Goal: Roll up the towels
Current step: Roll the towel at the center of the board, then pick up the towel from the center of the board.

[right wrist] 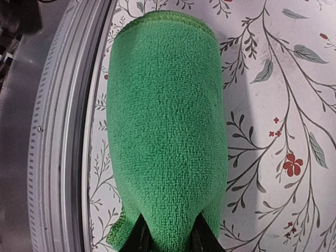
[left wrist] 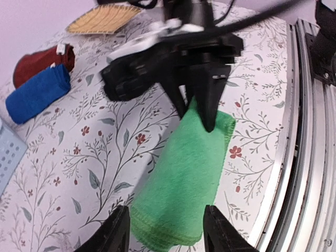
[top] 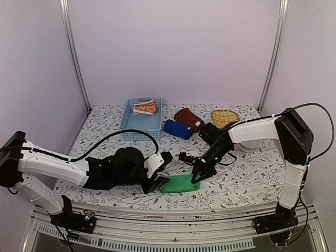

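Observation:
My left gripper is to take hold of the green towel [top: 166, 185] [left wrist: 167, 224] across its middle, and then I will put the green towel rolled in the basket.
A green towel [top: 179, 183] lies rolled into a soft tube near the table's front edge. My right gripper [top: 198, 176] is shut on its right end; in the right wrist view the green towel [right wrist: 168, 126] bulges out between the two black fingertips [right wrist: 138, 237]. My left gripper [left wrist: 168, 233] hangs part open above the other end of the green towel [left wrist: 184, 173], not pressing on it. A dark blue rolled towel [top: 177, 129] and a maroon one [top: 188, 118] lie at the back. An orange towel [top: 145, 108] sits in the basket.
A light blue plastic basket [top: 139, 124] stands at the back left and a yellow wicker tray [top: 224, 117] at the back right. The metal rail [left wrist: 302, 157] of the table's front edge runs right beside the green towel. The left arm's cable [top: 184, 156] hangs over the middle.

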Controlling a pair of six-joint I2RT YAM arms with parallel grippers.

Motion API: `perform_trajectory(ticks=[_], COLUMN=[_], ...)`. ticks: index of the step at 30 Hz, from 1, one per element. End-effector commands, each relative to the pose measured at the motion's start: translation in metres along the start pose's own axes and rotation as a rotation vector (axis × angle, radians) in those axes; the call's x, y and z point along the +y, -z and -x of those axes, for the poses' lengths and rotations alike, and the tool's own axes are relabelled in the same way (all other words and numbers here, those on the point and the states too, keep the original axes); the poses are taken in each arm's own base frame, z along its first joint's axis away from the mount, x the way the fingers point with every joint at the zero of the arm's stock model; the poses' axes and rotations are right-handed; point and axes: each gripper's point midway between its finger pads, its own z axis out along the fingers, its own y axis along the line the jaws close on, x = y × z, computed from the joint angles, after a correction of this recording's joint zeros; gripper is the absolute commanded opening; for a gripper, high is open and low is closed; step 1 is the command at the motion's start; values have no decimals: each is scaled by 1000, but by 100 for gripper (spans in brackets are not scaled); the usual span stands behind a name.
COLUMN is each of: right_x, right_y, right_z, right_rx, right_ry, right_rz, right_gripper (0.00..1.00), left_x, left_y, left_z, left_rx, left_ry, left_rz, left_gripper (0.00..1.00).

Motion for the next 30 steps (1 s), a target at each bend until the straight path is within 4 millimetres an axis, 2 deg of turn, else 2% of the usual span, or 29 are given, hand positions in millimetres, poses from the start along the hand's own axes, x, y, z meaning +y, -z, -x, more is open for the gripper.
perform_trajectory(ticks=[1, 3, 9, 16, 30], right_x=[19, 17, 9, 11, 3], right_y=[-7, -9, -15, -17, -7], right_z=[-12, -14, -22, -19, -12], right_rx=[22, 24, 29, 8, -89], right_ry=[-242, -302, -415, -473, -566], right_rz=[237, 289, 363, 432, 538], right_gripper=[20, 20, 20, 21, 24], left_x=[-18, -28, -37, -45, -80], left_y=[-2, -13, -47, -72, -91], left_z=[13, 5, -19, -38, -75], left_rx=[-42, 10, 135, 205, 332], left_ry=[-225, -295, -409, -561, -728], left_rz=[119, 119, 124, 132, -4], left_gripper=[49, 50, 52, 54, 56])
